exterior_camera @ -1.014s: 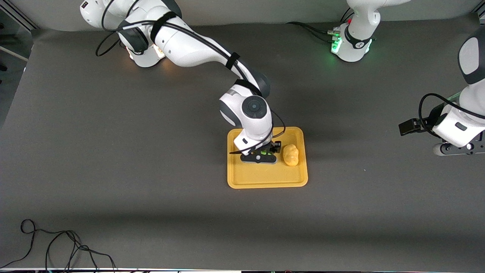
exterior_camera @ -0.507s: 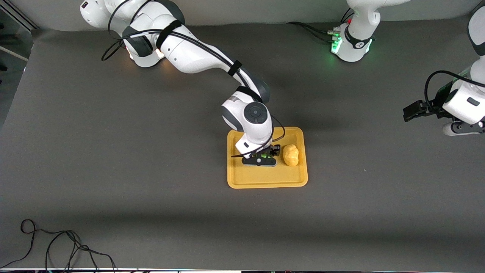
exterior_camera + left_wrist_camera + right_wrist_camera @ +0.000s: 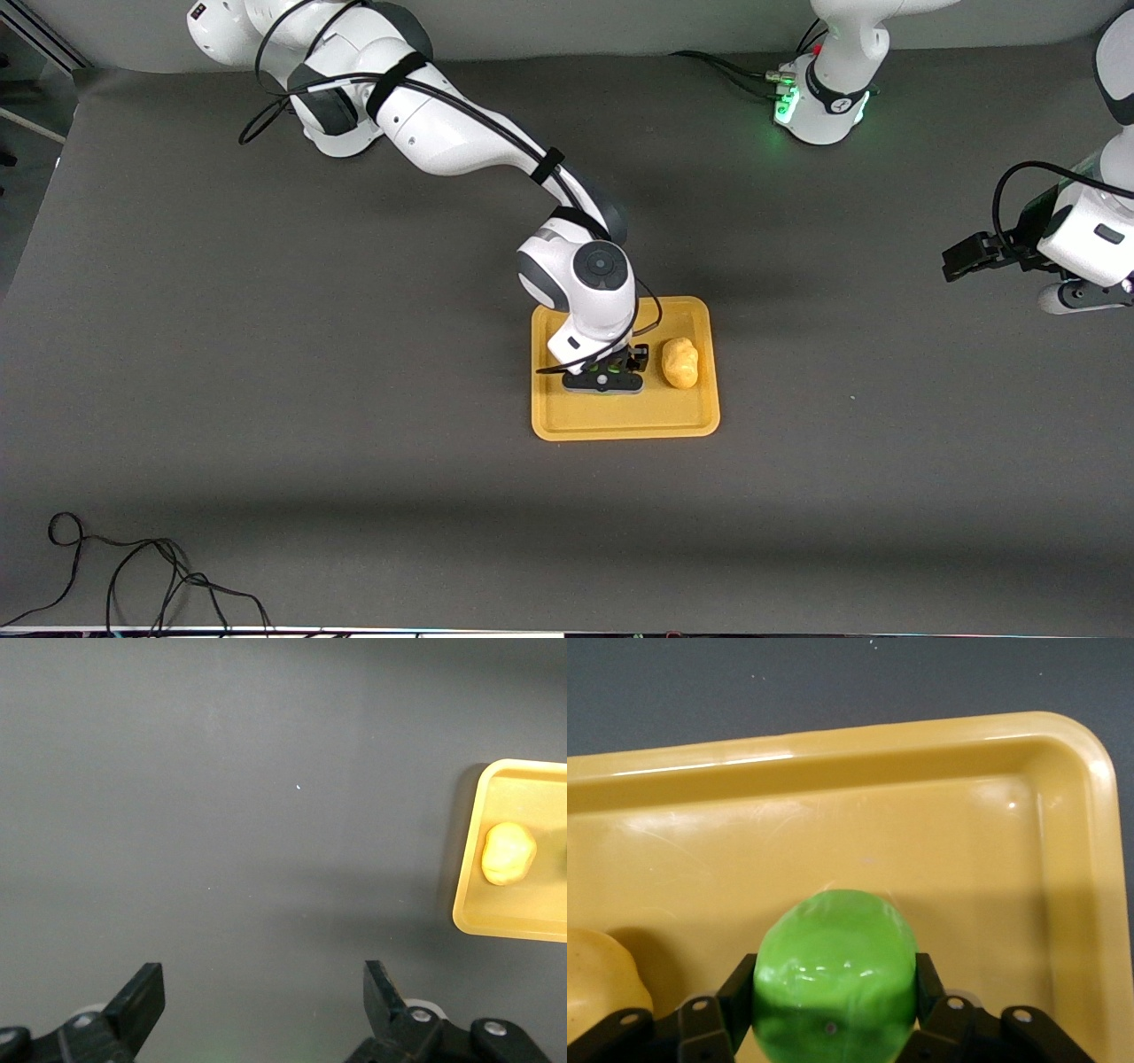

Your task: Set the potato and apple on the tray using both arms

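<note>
The green apple (image 3: 833,974) is low on the tray's bottom inside the tray's rim and would stay there, so my right gripper needs to let go of it.
The orange-yellow tray (image 3: 620,416) lies mid-table. The lumpy yellow potato (image 3: 680,361) rests on it toward the left arm's end; it also shows in the left wrist view (image 3: 508,853) and at the edge of the right wrist view (image 3: 598,979). My right gripper (image 3: 605,379) is low over the tray beside the potato, shut on the green apple (image 3: 833,974), which is mostly hidden under the wrist in the front view. The tray's rim (image 3: 833,740) fills the right wrist view. My left gripper (image 3: 263,992) is open and empty, raised over bare table at the left arm's end.
A black cable (image 3: 133,576) lies coiled at the table's near edge toward the right arm's end. The arm bases (image 3: 819,106) stand along the table's back edge. Dark grey mat surrounds the tray.
My right gripper has sunk slightly lower over the tray with the apple. My left arm rose and drew back toward its end of the table, then stayed still.
</note>
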Controlling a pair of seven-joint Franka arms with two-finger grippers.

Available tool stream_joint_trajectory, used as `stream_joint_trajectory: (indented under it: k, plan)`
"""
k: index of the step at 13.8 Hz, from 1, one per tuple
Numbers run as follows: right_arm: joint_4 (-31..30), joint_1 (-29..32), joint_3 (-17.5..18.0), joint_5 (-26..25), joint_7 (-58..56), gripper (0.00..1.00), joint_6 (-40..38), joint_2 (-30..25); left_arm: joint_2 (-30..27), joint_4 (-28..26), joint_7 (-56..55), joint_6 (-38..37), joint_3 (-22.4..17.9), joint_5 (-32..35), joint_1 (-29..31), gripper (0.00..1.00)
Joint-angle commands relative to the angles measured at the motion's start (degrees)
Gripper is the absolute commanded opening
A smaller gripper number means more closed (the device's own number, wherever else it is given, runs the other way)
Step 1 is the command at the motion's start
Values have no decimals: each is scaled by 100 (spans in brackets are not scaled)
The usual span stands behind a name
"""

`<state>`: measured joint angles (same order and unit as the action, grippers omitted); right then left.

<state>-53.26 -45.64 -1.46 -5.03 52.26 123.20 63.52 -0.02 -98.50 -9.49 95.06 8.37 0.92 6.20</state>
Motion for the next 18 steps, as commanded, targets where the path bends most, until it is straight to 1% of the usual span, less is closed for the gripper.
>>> stream_joint_trajectory:
  k: [1,2,3,5,6,10,12,14,16,18]
  plan:
    - [150,-6,-12,-139,65,53,-112,55,-121,-55,-79,48,-37,-57,3,100]
    - [150,-6,-12,-121,83,96,-104,64,-121,-55,-36,83,-37,-57,4,100]
    - [150,3,-12,-113,83,100,-121,38,-104,-47,-53,109,-20,-13,-14,100]
    - [176,20,-4,-77,83,100,-462,-172,-60,-55,-35,162,-2,92,-58,100]
    - [167,107,22,-69,83,100,-673,-400,-42,-55,-26,162,6,-12,-23,100]
    - [176,406,32,159,-153,100,-1885,-1489,-60,-38,0,153,15,-30,-75,100]
    - [167,748,31,248,-670,100,-2491,-1999,-51,-20,0,206,24,-39,-93,100]
    - [124,1135,5,265,-1512,100,-3001,-2517,-51,-29,0,171,24,-39,-93,100]
    - [-322,1460,-39,257,-2251,100,-3494,-3071,-42,-20,0,206,24,-39,-84,100]
    - [-1051,1995,-30,274,-2823,100,-3531,-3756,-42,-29,0,224,24,-39,-93,100]
